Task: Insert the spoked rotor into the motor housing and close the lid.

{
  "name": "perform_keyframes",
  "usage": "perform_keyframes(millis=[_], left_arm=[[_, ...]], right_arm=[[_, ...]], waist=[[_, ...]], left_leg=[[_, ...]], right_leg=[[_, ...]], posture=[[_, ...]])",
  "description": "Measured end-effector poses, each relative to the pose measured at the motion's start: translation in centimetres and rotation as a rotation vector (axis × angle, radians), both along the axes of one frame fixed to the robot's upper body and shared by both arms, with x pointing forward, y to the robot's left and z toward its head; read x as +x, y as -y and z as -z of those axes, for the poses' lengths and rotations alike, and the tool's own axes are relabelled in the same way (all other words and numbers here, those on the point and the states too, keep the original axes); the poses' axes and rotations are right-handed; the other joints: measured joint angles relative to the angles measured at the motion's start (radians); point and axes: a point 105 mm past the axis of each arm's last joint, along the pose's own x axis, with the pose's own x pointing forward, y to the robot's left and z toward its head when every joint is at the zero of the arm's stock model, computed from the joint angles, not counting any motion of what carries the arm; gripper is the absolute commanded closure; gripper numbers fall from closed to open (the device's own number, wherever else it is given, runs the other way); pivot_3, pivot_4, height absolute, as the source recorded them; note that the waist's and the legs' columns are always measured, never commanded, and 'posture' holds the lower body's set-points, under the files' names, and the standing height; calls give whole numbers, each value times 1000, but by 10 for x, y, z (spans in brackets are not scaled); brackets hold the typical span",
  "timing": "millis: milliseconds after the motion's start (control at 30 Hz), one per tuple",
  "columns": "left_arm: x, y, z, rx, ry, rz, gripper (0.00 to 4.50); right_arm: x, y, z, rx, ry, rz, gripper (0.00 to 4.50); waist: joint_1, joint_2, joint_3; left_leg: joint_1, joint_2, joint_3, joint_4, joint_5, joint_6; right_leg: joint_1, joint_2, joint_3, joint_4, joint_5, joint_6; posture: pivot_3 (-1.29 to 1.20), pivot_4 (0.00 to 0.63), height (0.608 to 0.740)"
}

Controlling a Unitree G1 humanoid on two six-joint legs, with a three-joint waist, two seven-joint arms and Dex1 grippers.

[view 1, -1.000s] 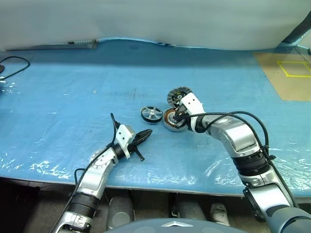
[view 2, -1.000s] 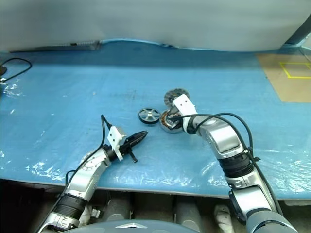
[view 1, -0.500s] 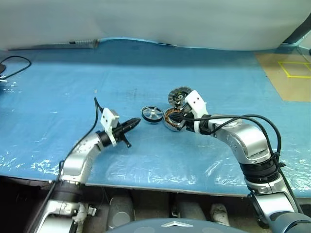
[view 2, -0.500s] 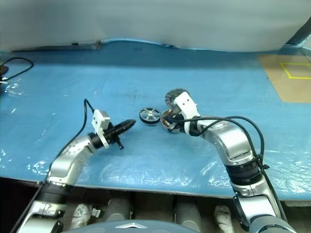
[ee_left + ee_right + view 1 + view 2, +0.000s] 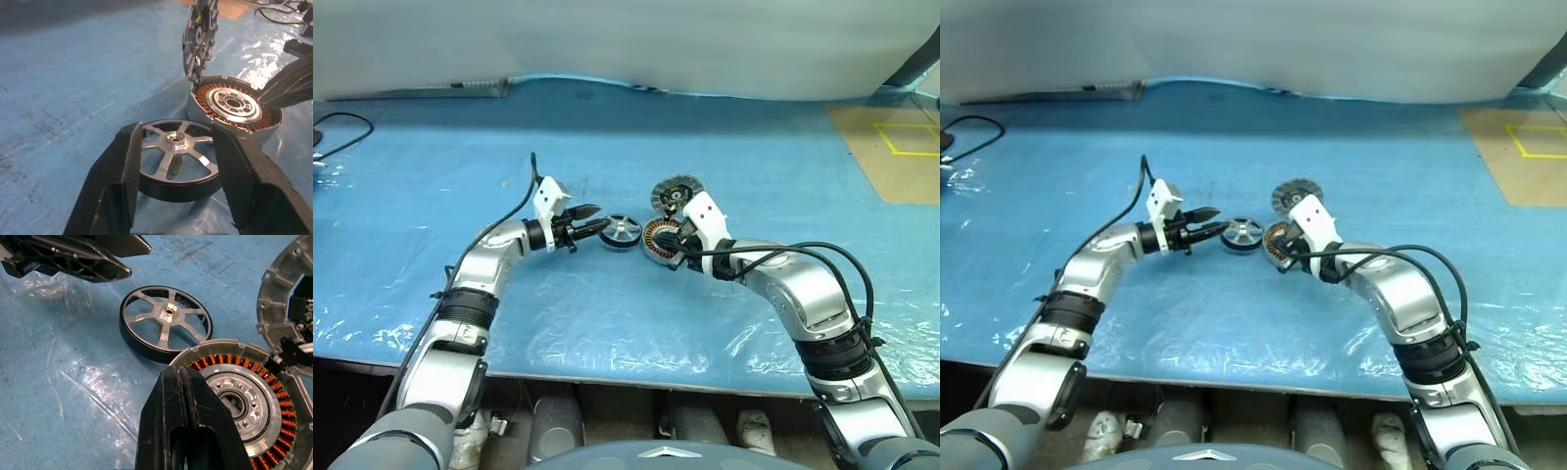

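Observation:
My left gripper picks up the spoked rotor [image 5: 619,244] by one of its spokes next, so that it goes into the motor housing [image 5: 661,242].
The spoked rotor [image 5: 621,230] lies flat on the blue table, black rim and silver spokes facing up. My left gripper [image 5: 597,217] is open and level beside it. In the left wrist view its fingers [image 5: 122,181] flank the rotor's [image 5: 176,159] near rim. Just right of the rotor sits the motor housing [image 5: 661,242] with its copper windings exposed. The lid [image 5: 675,192] stands up on edge at the housing's far side. My right gripper [image 5: 179,377] is shut, holding nothing, with its tips at the housing's [image 5: 239,401] near rim.
The table is covered in a blue plastic sheet [image 5: 754,166]. A brown board with a yellow taped square [image 5: 901,147] lies at the back right. A black cable [image 5: 342,122] loops at the far left. The table's front edge [image 5: 607,367] runs close below the arms.
My left arm has swung up and forward from the table's front to the rotor, and its fingers have opened. My right gripper has stayed shut at the housing.

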Motion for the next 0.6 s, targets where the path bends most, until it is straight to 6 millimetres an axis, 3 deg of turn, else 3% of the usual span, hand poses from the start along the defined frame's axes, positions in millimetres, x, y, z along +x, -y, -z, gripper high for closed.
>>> perform_keyframes(millis=[600], left_arm=[[10, 18, 9, 186, -8, 84, 2329]], right_arm=[[-9, 5, 2, 75, 107, 34, 4500]], waist=[[9, 0, 0]], left_leg=[[-1, 0, 0, 0, 0, 0]], right_leg=[[0, 0, 0, -1, -1, -1]], posture=[[0, 150, 740]])
